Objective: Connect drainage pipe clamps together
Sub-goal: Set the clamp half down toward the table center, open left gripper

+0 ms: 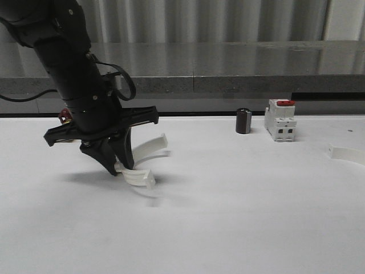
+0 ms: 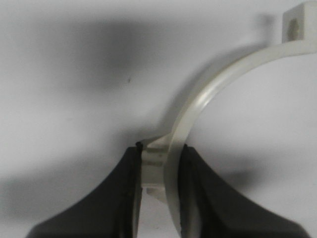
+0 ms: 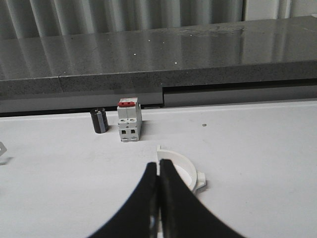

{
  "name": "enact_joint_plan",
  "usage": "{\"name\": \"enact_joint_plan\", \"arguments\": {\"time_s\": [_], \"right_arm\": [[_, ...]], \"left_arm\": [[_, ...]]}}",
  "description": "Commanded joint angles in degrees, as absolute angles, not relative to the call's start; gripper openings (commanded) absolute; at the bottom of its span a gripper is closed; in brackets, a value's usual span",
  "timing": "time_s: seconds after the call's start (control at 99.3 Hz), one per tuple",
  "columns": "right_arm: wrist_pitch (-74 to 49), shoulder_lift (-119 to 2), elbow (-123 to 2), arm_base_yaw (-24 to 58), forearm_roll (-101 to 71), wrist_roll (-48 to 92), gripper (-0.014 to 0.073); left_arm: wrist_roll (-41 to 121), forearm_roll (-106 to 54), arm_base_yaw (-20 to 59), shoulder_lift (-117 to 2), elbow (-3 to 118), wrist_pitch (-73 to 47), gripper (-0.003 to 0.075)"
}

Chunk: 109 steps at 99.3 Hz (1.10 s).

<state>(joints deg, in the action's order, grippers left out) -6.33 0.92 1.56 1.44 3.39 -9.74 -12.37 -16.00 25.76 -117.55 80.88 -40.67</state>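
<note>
My left gripper is ready to open: the clamp's pinched base is above the white table, and the base's shadow is close beside it.
In the front view my left gripper points down at the left of the white table, shut on one white drainage pipe clamp. The clamp hangs just above the table, its arms curving out to the right. In the left wrist view the fingers pinch a ribbed tab of this clamp, and its band arcs away to an end tab. The second clamp lies flat at the table's far right. In the right wrist view it rests just beyond my right gripper, whose jaws are shut with nothing between them.
A white breaker block with a red top and a small black cylinder stand at the back right of the table. A grey stone ledge runs behind the table's far edge.
</note>
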Motion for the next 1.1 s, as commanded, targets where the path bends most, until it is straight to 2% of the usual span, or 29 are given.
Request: {"name": "enact_joint_plan", "arguments": {"time_s": [0.0, 0.342, 0.544, 0.604, 0.805, 1.087], "right_arm": [[-2.1, 1.8, 0.7, 1.4, 3.6, -9.1, -0.0118], [-2.1, 1.8, 0.7, 1.4, 3.6, -9.1, -0.0118], [-2.1, 1.8, 0.7, 1.4, 3.6, -9.1, -0.0118], [-2.1, 1.8, 0.7, 1.4, 3.6, -9.1, -0.0118], [-2.1, 1.8, 0.7, 1.4, 3.6, -9.1, -0.0118], [-2.1, 1.8, 0.7, 1.4, 3.6, -9.1, -0.0118]], "left_arm": [[-13.0, -16.7, 26.3, -114.6, 82.5, -39.3, 0.0008], [-13.0, -16.7, 26.3, -114.6, 82.5, -39.6, 0.0321], [-12.8, -16.7, 26.3, -114.6, 82.8, -39.9, 0.0603], [-12.7, -16.7, 26.3, -114.5, 83.0, -39.6, 0.0625], [-7.8, -16.4, 26.3, -110.1, 82.8, -37.1, 0.0621], [-4.4, -6.1, 23.2, -95.1, 77.1, -36.2, 0.0621]]}}
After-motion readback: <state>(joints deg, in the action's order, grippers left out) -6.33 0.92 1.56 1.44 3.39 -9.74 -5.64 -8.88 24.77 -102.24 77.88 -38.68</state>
